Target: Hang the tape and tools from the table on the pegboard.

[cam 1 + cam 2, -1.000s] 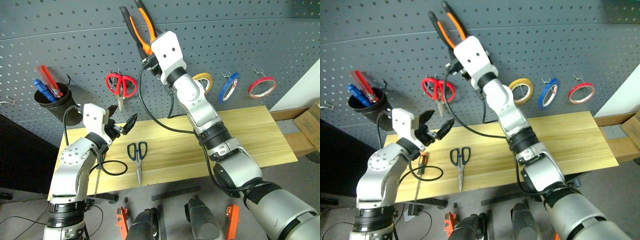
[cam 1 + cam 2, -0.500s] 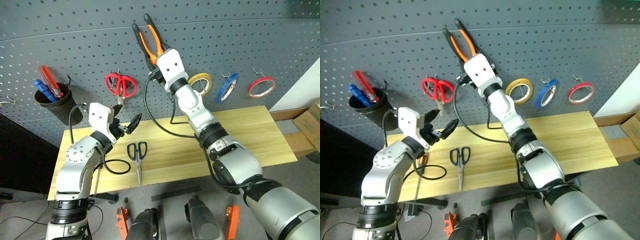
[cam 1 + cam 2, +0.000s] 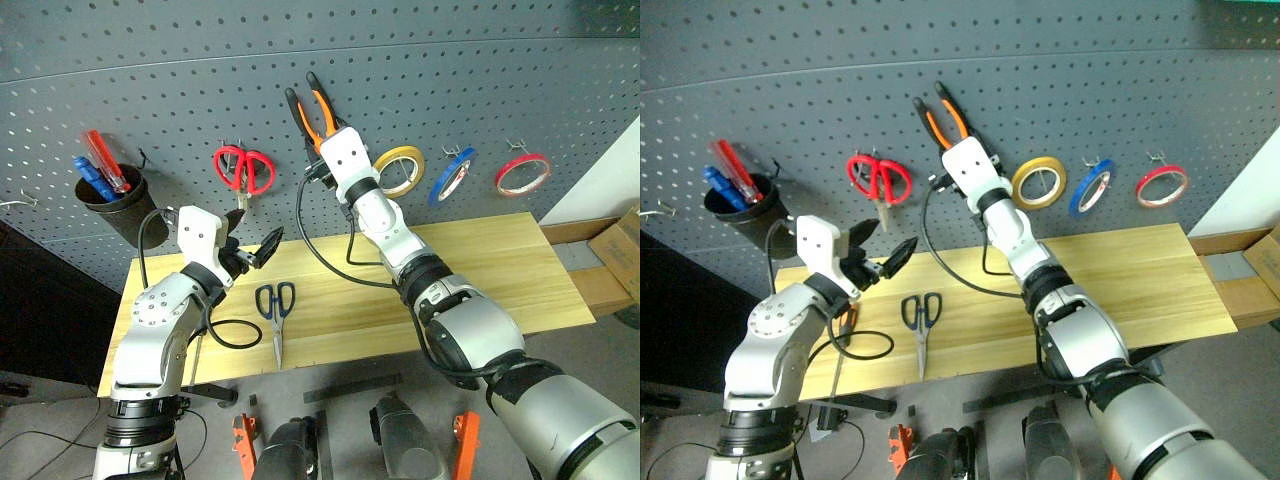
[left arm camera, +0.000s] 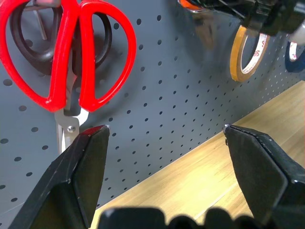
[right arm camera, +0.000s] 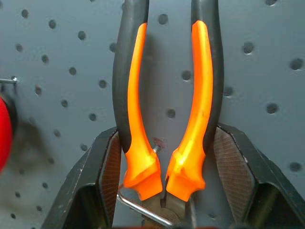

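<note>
The pliers' joint [image 5: 164, 199] is in the metal hook [image 5: 136, 204], so the pliers would hang if I opened my right gripper now, and it needs to release them.
My right gripper [image 3: 322, 140] is shut on the pliers [image 3: 310, 112], whose orange-and-black handles [image 5: 138, 95] point up flat against the pegboard [image 3: 520, 80]. A metal hook [image 5: 136, 204] shows just under the pliers' joint. My left gripper [image 3: 250, 238] hangs open over the table's [image 3: 490, 270] left part, with nothing between its fingers [image 4: 88, 160]. Blue-handled scissors [image 3: 275, 303] lie on the table beside it. The orange-handled screwdriver [image 3: 844, 324] lies partly hidden behind my left arm. The blue tape [image 3: 452, 175] hangs on a pegboard hook.
Red scissors [image 3: 243, 170], a yellow tape roll [image 3: 400, 168] and a red tape roll [image 3: 523, 173] hang on the pegboard. A black cup [image 3: 112, 205] with red and blue screwdrivers hangs at the left. A cardboard box [image 3: 620, 245] stands at the far right.
My right gripper has come down the pegboard and a little to the right with the pliers still in it. The left arm has stayed where it was.
</note>
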Controlling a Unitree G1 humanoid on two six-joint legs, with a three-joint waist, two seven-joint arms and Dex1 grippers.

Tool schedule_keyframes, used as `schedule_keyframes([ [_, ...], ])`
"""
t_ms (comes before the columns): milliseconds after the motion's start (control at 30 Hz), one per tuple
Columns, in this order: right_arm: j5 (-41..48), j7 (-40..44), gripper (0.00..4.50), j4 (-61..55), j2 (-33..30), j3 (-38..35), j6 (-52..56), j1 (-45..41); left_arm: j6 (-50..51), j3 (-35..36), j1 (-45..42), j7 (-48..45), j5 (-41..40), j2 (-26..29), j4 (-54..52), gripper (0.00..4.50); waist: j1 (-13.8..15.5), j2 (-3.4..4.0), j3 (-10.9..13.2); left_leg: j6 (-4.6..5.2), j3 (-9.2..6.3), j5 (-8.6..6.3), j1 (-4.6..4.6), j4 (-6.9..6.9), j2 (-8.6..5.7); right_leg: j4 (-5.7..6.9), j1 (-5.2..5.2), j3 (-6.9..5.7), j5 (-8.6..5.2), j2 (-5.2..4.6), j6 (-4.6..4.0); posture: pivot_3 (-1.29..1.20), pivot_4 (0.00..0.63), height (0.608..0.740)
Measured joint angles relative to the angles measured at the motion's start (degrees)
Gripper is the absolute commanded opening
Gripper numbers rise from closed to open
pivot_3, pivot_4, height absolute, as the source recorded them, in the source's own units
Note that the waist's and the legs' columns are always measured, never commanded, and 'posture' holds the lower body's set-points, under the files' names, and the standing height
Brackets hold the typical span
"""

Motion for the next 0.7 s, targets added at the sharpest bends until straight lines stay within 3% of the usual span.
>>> schedule_keyframes([
  [67, 0.3, 0.7, 2.38, -1.5, 0.0, -0.4, 1.0, 0.7, 0.0, -0.1, 0.0, 0.0, 0.1, 0.0, 0.4, 4.11, 0.0, -0.04, 0.0, 0.00, -0.02, 0.00, 0.00, 0.00, 0.00, -0.01, 0.03, 0.00, 0.00, 0.00, 0.00, -0.12, 0.202, 0.740],
  [300, 3.2, 4.6, 4.46, -6.3, 0.1, -1.6, 10.6, 7.1, 0.3, -1.1, 0.3, 0.7, 0.7, -0.1, 1.6, 4.11, 0.0, -0.28, -0.2, 0.01, -0.04, 0.00, 0.01, 0.01, -0.01, -0.03, 0.07, 0.01, 0.00, 0.00, 0.00, -0.15, 0.205, 0.740],
  [467, 4.5, 10.6, 4.46, -22.2, -0.3, -0.4, 24.6, 15.5, 3.5, -1.8, 2.0, 2.4, 1.4, -0.3, 1.6, 4.11, -0.2, -0.28, -0.2, 0.01, -0.03, -0.01, -0.04, -0.08, 0.03, -0.01, -0.10, 0.05, 0.00, 0.00, 0.00, -0.16, 0.214, 0.740],
  [700, 13.6, 28.8, 4.46, -62.6, -6.2, 4.9, 53.2, 29.5, 15.6, -6.4, 8.2, 5.1, 3.4, 1.4, -4.3, 4.11, 0.0, -0.28, -0.2, 0.06, -0.14, -0.05, -0.41, -0.09, 0.03, -0.07, -0.42, 0.13, 0.00, 0.00, 0.00, -0.17, 0.229, 0.740],
])
